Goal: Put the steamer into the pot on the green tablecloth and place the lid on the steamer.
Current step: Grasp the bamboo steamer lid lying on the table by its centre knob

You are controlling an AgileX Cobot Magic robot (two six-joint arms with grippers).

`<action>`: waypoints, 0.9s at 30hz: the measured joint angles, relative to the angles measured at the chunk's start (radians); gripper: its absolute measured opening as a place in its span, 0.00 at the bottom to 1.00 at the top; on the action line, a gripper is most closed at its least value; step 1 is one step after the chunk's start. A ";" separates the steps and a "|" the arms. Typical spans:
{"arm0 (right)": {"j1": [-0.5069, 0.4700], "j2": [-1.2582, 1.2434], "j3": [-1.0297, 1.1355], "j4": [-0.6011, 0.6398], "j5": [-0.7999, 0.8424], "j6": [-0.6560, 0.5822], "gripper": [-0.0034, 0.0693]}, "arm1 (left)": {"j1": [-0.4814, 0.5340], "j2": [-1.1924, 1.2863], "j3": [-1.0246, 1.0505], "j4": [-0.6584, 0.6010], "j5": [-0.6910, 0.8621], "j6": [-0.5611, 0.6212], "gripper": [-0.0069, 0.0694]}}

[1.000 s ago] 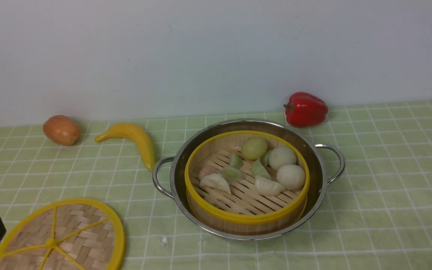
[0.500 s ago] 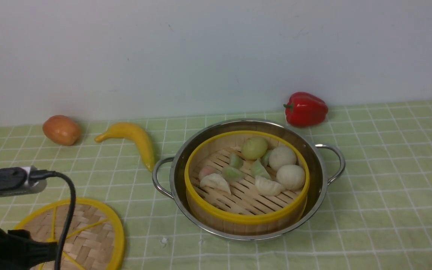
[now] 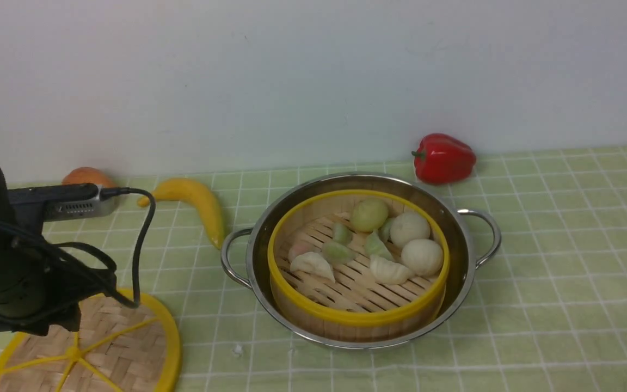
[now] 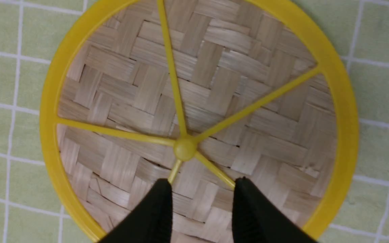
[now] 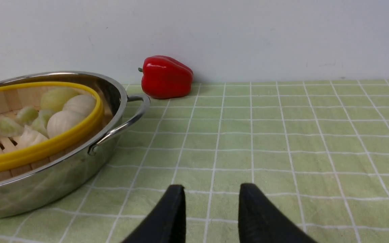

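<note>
Next, my left gripper grabs the lid's small yellow hub [image 3: 74,353], since the woven disc spreads far wider than my open fingers.
The steamer [image 3: 358,261], a bamboo basket with a yellow rim holding several dumplings and buns, sits inside the shiny steel pot [image 3: 458,245] on the green tablecloth [image 3: 564,261]. The lid [image 3: 123,348], a flat woven disc with yellow spokes, lies on the cloth at the front left. My left arm [image 3: 14,272] hangs over it. In the left wrist view my left gripper [image 4: 201,182] stands open just above the lid [image 4: 248,67], close to its hub [image 4: 185,149], with nothing between the fingers. My right gripper [image 5: 211,189] is open over bare cloth, to the right of the pot [image 5: 62,179].
A red bell pepper [image 3: 443,158] lies by the wall behind the pot. A banana [image 3: 196,204] lies left of the pot. A potato [image 3: 87,175] at the far left is partly hidden behind my left arm's camera. A small white crumb [image 3: 237,350] lies in front of the pot.
My left arm has come in from the lower left and now stands over the lid, covering part of it and of the potato. The pot, steamer and lid have not moved.
</note>
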 joint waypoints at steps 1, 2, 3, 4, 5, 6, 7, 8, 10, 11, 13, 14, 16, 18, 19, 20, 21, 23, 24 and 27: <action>0.000 0.000 0.000 0.000 0.000 0.000 0.38 | 0.010 0.036 -0.011 0.000 0.006 -0.005 0.41; 0.000 0.000 0.000 0.000 0.000 0.000 0.38 | 0.011 0.040 -0.011 -0.001 0.007 -0.005 0.41; 0.000 0.000 0.000 0.000 0.000 0.000 0.38 | 0.013 0.062 -0.011 -0.002 0.016 -0.005 0.41; 0.000 0.000 0.000 0.000 0.000 0.000 0.38 | 0.013 0.078 -0.011 -0.002 0.021 -0.005 0.41; 0.000 0.000 0.000 0.000 0.000 0.000 0.38 | 0.013 0.090 -0.011 -0.002 0.021 -0.005 0.41; 0.000 0.000 0.000 0.000 0.000 0.000 0.38 | 0.014 0.107 -0.012 0.003 0.018 -0.005 0.41; 0.000 0.000 0.000 0.000 0.000 0.000 0.38 | 0.016 0.124 -0.013 0.010 0.013 -0.005 0.41; 0.000 0.000 0.000 0.000 0.000 0.000 0.38 | 0.017 0.127 -0.013 0.011 0.012 -0.004 0.41; 0.000 0.000 0.000 0.000 0.000 0.000 0.38 | 0.038 0.165 -0.013 0.018 -0.009 -0.004 0.41; 0.000 0.000 0.000 0.000 0.000 0.000 0.38 | 0.040 0.168 -0.013 0.019 -0.011 -0.004 0.41; 0.000 0.000 0.000 0.000 0.000 0.000 0.38 | 0.062 0.197 -0.013 0.020 -0.025 -0.004 0.41; 0.000 0.000 0.000 0.000 0.000 0.000 0.38 | 0.071 0.208 -0.017 0.015 -0.041 -0.004 0.41; 0.000 0.000 0.000 0.000 0.000 0.000 0.38 | 0.076 0.216 -0.019 0.017 -0.049 -0.004 0.41; 0.000 0.000 0.000 0.000 0.000 0.000 0.38 | 0.083 0.238 -0.019 0.020 -0.063 0.005 0.41; 0.000 0.000 0.000 0.000 0.000 0.000 0.38 | 0.083 0.241 -0.019 0.020 -0.066 0.010 0.41; 0.000 0.000 0.000 0.000 0.000 0.000 0.38 | 0.083 0.241 -0.019 0.020 -0.068 0.020 0.41; 0.000 0.000 0.000 0.000 0.000 0.000 0.38 | 0.083 0.241 -0.019 0.019 -0.069 0.037 0.41; 0.000 0.000 0.000 0.000 0.000 0.000 0.38 | 0.083 0.241 -0.019 0.015 -0.069 0.042 0.41; 0.000 0.000 0.000 0.000 0.000 0.000 0.38 | 0.083 0.241 -0.019 0.015 -0.069 0.047 0.41; 0.000 0.000 0.000 0.000 0.000 -0.001 0.38 | 0.083 0.241 -0.019 0.012 -0.069 0.052 0.39</action>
